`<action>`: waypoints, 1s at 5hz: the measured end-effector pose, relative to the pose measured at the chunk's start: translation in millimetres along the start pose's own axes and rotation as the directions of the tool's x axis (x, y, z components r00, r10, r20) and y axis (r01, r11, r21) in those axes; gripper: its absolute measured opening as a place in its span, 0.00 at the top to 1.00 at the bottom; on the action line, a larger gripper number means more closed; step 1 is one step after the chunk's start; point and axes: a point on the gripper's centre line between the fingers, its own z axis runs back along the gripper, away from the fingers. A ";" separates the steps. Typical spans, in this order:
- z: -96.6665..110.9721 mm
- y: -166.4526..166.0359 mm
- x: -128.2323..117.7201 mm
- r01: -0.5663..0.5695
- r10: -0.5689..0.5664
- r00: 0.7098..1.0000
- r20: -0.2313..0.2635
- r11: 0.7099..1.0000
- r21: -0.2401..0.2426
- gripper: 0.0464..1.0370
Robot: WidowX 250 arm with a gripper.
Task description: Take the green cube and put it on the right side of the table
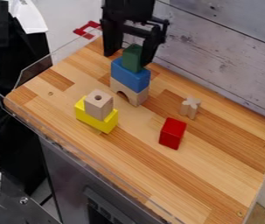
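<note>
I next need to grab the green cube (pixel 132 57) by its sides with my gripper. Then I need to move the green cube to the right side of the table.
The black gripper (pixel 127 50) hangs at the top of the view with its fingers open, one on each side of the green cube (pixel 132 57). That green piece stands on top of a blue block (pixel 130 75), which rests on a natural wood arch block (pixel 129 91). A gap shows between the left finger and the green piece; the right finger is close beside it, and I cannot tell whether they touch. The wooden table (pixel 216 151) extends to the right of the stack.
A yellow block (pixel 97 120) with a holed wooden cube (pixel 99 105) on it stands left of centre. A red block (pixel 172 133) and a small star-shaped wooden piece (pixel 190 107) are right of the stack. Clear plastic edging borders the table's left and front.
</note>
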 end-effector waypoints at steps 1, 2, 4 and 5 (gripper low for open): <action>0.0 -4.1 7.3 -0.010 0.010 1.000 0.001 1.000 -0.002 0.07; -0.6 -5.6 8.2 -0.021 0.021 1.000 0.002 1.000 -0.007 0.35; 7.0 -4.9 3.3 -0.040 0.041 0.999 0.032 0.999 -0.004 0.48; 21.7 -14.2 -16.2 -0.045 0.043 0.996 0.077 0.999 0.024 0.48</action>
